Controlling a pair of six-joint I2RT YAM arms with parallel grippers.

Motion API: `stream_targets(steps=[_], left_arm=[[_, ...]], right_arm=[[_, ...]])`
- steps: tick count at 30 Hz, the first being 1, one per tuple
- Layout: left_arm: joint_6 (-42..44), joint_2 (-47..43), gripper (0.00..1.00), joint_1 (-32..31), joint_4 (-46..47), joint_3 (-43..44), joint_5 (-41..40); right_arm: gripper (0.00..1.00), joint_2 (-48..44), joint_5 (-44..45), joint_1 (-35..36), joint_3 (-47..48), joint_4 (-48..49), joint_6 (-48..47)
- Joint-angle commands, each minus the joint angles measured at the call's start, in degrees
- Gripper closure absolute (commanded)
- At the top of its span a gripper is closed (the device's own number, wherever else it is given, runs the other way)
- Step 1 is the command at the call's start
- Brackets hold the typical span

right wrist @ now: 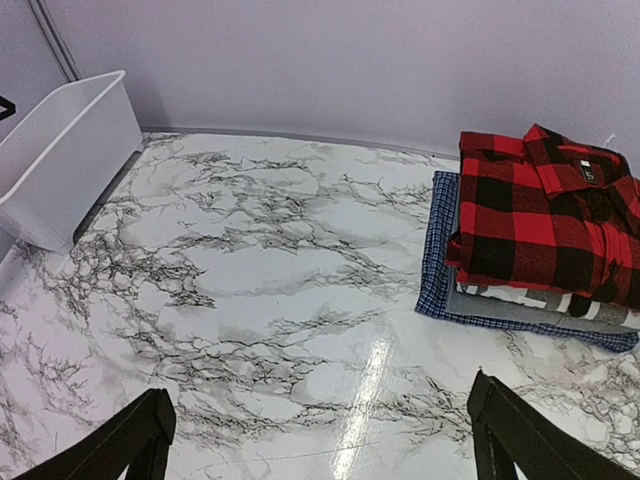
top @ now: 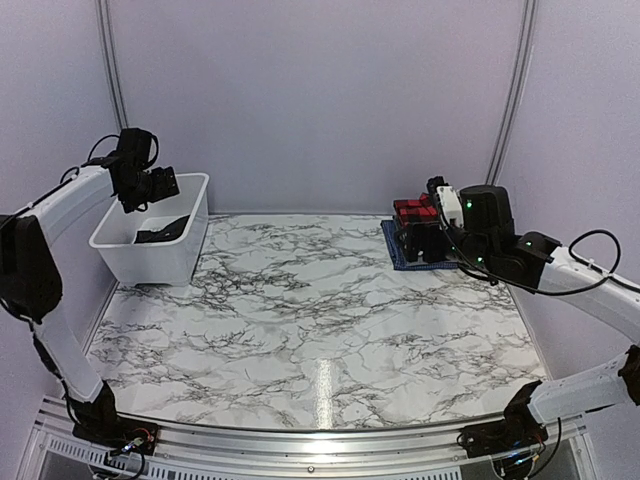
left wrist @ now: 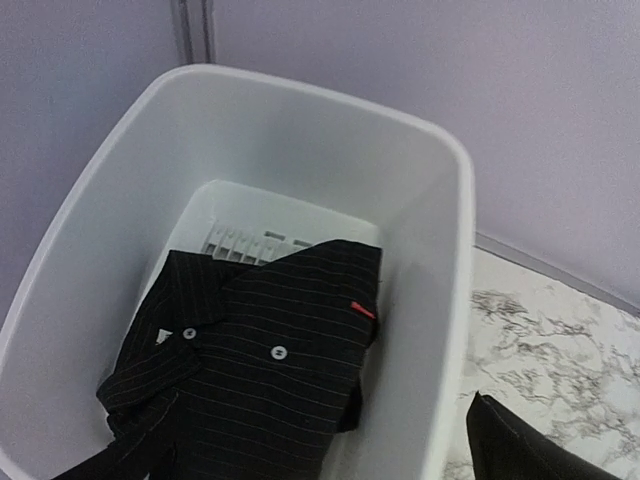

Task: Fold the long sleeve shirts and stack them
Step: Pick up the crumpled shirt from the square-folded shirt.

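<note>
My left gripper grips the black pinstriped shirt by its buttoned front near the collar (top: 164, 232) (left wrist: 247, 349) next. Then it lays the shirt front-showing for folding.
A black pinstriped long sleeve shirt (left wrist: 250, 380) lies crumpled in the white bin (left wrist: 440, 260), also seen in the top view (top: 163, 232). My left gripper (top: 166, 185) hovers above the bin and is open and empty; one dark finger (left wrist: 520, 445) shows at the wrist view's lower right. A folded stack sits at the table's right: red-and-black plaid shirt (right wrist: 545, 225) on top, a greyish one (right wrist: 520, 308) under it, a blue checked one (right wrist: 436, 260) at the bottom. My right gripper (right wrist: 320, 440) is open and empty above the marble, just beside the stack (top: 412, 225).
The white bin (top: 150, 250) stands at the table's back left, near the wall. The marble tabletop (top: 320, 320) stretches between bin and stack. Purple walls close in the back and sides.
</note>
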Motion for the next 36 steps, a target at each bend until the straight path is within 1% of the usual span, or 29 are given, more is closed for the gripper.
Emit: stream_targets(steps=[1,10,17,23,26,27,30,33,35,36], left_arm=[[-1.53,8.59,0.01,3.56,-6.14,4.18,-1.75],[-2.66,24.11,0.01,7.13,-11.08,12.83,-1.19],[-3.36,32.74,0.01,7.33,-14.28,18.11,-1.14],[-4.48,39.31,0.01,7.33,-15.56,21.98,2.73],[-4.83,42.13,0.05,7.33,-16.36,23.75,2.61],[-4.92,42.97,0.07,7.35,-16.45,24.07,2.43],[-5.11,45.21,0.2,7.35,-16.47,24.4,2.53],[-5.16,46.99,0.49,7.39,-16.42,24.87,3.5],[-5.09,47.57,0.73,7.35,-16.52,25.3,4.09],[-5.02,47.53,0.82,7.33,-16.49,25.57,4.09]], right_arm=[[0.01,-1.5,-1.68,0.16,1.06,0.63,-2.31],[0.01,-3.73,-2.87,0.21,-0.84,0.7,-3.68],[0.01,-5.26,-4.25,0.19,-1.12,-0.31,-3.94],[0.01,-7.12,-4.77,0.17,-1.07,-1.68,-3.71],[0.01,-7.67,-4.68,0.16,-0.82,-2.64,-3.63],[0.01,-7.74,-4.73,0.2,-0.67,-3.14,-3.63],[0.02,-7.78,-5.19,0.18,-0.2,-4.18,-3.66],[0.02,-7.7,-5.32,0.2,-0.17,-4.49,-3.93],[0.01,-7.5,-5.38,0.22,-0.26,-4.41,-4.0],[0.02,-7.36,-5.38,0.22,-0.26,-4.4,-3.98]])
